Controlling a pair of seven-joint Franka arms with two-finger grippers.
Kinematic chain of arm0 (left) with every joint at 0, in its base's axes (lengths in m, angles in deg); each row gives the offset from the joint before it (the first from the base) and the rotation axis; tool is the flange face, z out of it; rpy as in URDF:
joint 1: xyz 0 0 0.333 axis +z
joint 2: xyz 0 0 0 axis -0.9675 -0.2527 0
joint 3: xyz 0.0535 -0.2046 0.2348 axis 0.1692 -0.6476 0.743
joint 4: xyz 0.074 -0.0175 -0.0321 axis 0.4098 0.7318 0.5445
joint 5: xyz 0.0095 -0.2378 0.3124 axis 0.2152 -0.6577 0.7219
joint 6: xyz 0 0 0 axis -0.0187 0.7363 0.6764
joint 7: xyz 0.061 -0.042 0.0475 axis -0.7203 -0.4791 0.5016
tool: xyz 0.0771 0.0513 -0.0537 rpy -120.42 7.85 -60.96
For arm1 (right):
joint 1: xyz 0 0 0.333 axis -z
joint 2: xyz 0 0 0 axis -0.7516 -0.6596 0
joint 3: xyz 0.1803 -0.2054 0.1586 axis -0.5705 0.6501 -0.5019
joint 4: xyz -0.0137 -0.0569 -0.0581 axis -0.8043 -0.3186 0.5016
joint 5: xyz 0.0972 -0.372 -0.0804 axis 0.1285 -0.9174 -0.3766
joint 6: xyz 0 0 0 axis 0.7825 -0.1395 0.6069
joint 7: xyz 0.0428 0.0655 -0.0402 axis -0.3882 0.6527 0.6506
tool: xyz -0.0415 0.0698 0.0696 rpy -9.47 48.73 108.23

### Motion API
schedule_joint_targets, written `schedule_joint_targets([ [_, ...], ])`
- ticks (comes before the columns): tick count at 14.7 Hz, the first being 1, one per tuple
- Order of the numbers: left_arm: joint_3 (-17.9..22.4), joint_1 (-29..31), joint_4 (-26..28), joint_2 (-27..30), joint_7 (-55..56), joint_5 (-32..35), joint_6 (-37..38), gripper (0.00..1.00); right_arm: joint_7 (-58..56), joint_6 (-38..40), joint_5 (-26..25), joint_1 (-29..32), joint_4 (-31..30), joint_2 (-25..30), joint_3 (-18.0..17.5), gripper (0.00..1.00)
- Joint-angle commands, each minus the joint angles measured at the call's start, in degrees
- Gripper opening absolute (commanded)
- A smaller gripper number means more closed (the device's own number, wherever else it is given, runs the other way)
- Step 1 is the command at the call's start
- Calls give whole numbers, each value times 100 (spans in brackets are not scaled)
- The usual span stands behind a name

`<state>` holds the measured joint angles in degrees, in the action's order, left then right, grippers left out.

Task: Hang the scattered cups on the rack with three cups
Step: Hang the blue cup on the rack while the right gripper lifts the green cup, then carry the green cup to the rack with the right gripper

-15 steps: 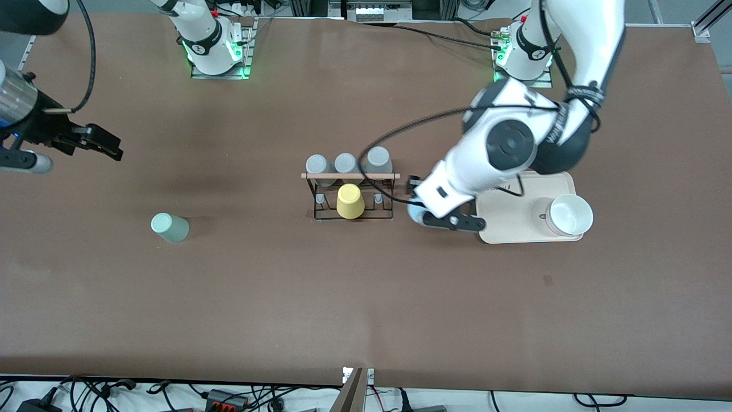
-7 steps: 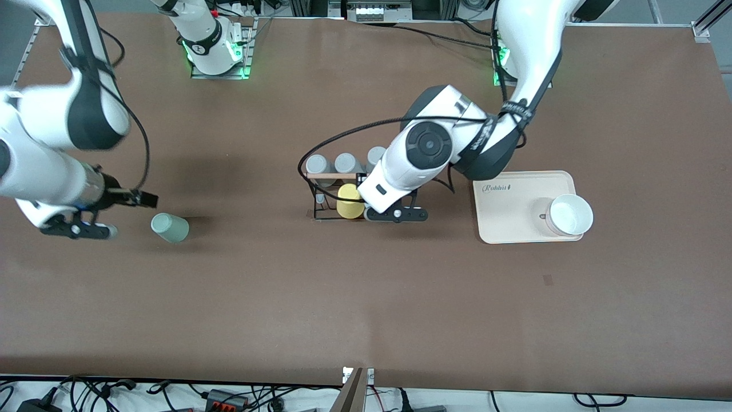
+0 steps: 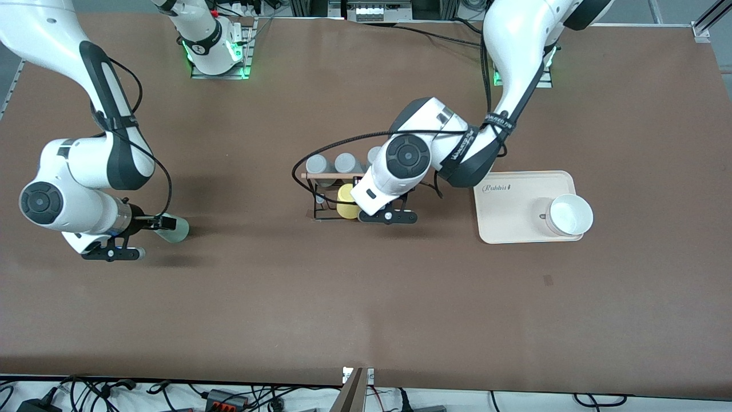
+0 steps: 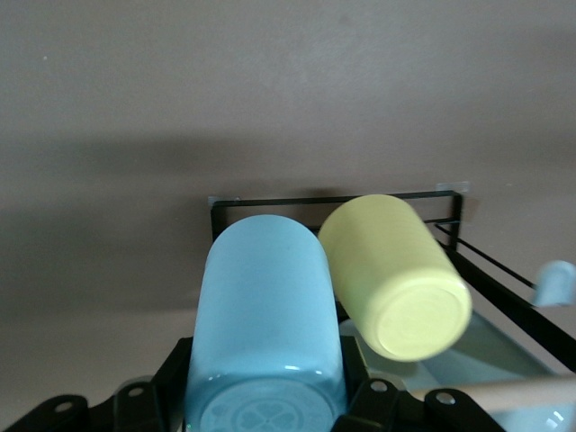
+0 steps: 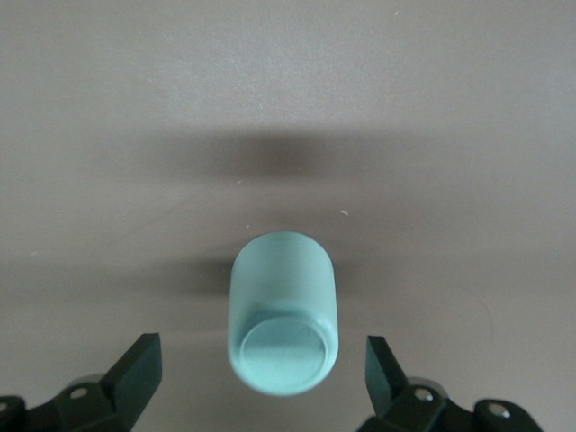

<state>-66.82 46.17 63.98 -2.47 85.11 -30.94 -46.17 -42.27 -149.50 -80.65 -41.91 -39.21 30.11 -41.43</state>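
Note:
My right gripper's fingers stop short of the mint green cup's body (image 3: 172, 231), so it should move down about 3 cm first, and only then close on the cup.
My left gripper (image 4: 265, 400) is shut on the light blue cup (image 4: 265, 306) and holds it over the black wire rack (image 4: 297, 200), right beside the yellow cup (image 4: 391, 274) hanging there. In the front view the left hand (image 3: 384, 200) hides the blue cup, and the rack (image 3: 334, 175) shows under it. The pale mint green cup (image 5: 283, 324) stands upside down on the table. My right gripper (image 5: 261, 364) is open with its fingers still a little above it, not touching. It also shows in the front view (image 3: 178, 229).
Three grey cups (image 3: 345, 163) hang on the rack's side farther from the front camera. A cream tray (image 3: 509, 214) with a white cup (image 3: 569, 214) lies toward the left arm's end of the table.
My left gripper has carried the blue cup from beside the tray to the rack. My right gripper has come down toward the mint cup and is now a little above it.

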Motion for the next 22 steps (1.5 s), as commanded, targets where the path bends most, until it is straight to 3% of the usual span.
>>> schedule_joint_targets([
  [1,77,-26,-137,-34,34,213,54,100,-203,-538,-71,135,-498,85,-52,100],
  [3,155,228,-181,342,-1,240,142,100,-203,-557,-71,135,-542,41,-52,100],
  [4,173,490,-172,605,-1,283,273,100,-212,-530,-71,135,-543,41,-52,95],
  [5,173,737,-172,834,-10,397,509,100,-212,-513,-71,127,-543,41,-52,77],
  [7,86,1430,-181,1134,-36,556,949,100,-221,-504,-71,100,-543,41,-52,52],
  [9,172,1705,-129,1354,-54,583,1300,100,-230,-486,-71,92,-516,41,-52,36],
  [13,164,2611,-85,1714,-1773,591,1960,100,-169,-83,-19,-5,-262,294,-218,30],
  [17,121,3024,135,2031,-1882,635,2155,100,523,1145,43,-277,685,357,-622,30],
  [19,103,3024,1053,2600,-1882,644,1858,100,1138,1683,78,-584,1134,348,-711,30],
  [22,77,3016,2978,3681,-1891,618,322,100,1921,1895,490,-1199,1539,348,-711,30],
])
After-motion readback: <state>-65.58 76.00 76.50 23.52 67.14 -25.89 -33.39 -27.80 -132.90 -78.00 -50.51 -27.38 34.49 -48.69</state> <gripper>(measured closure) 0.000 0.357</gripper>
